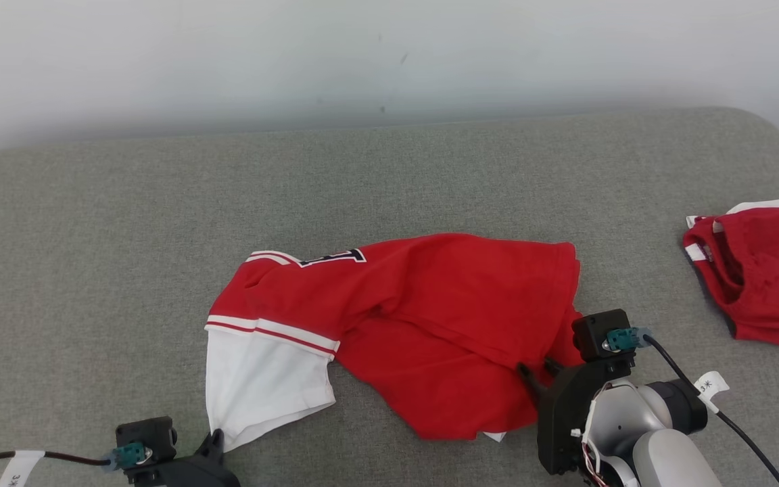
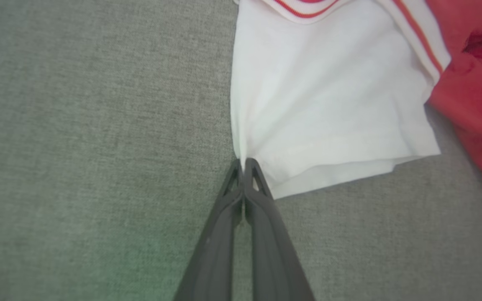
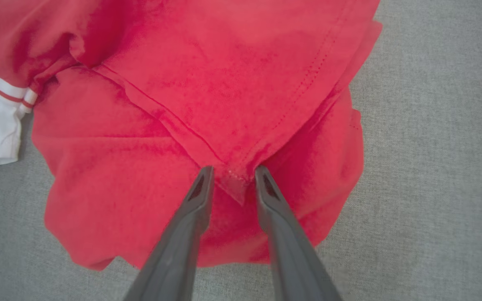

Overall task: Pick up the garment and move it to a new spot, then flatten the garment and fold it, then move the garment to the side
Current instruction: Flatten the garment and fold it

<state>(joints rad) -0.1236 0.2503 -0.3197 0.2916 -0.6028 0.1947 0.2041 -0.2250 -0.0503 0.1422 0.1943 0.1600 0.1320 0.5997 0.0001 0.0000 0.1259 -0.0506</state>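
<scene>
The red cloth needs to be gripped next by its stitched hem corner (image 1: pixel 536 370) with my right gripper, to spread the crumpled jersey (image 1: pixel 452 304) out flat.
The garment (image 1: pixel 430 318) is a red jersey with a white sleeve, lying crumpled in the middle of the grey cushioned surface (image 1: pixel 126 237). My left gripper (image 1: pixel 216 439) is at the lower left, shut on the outer corner of the white sleeve (image 2: pixel 329 104); the left wrist view shows my left gripper (image 2: pixel 244 161) pinching the cloth into fanned creases. My right gripper (image 1: pixel 535 366) is at the jersey's lower right. In the right wrist view my right gripper (image 3: pixel 233 169) stands open, its fingers either side of a stitched hem corner of the red cloth (image 3: pixel 224 83).
Another red and white garment (image 1: pixel 761 277) lies bunched at the right edge of the surface. A pale wall (image 1: pixel 389 54) runs behind the surface's far edge. Bare grey fabric stretches to the left and behind the jersey.
</scene>
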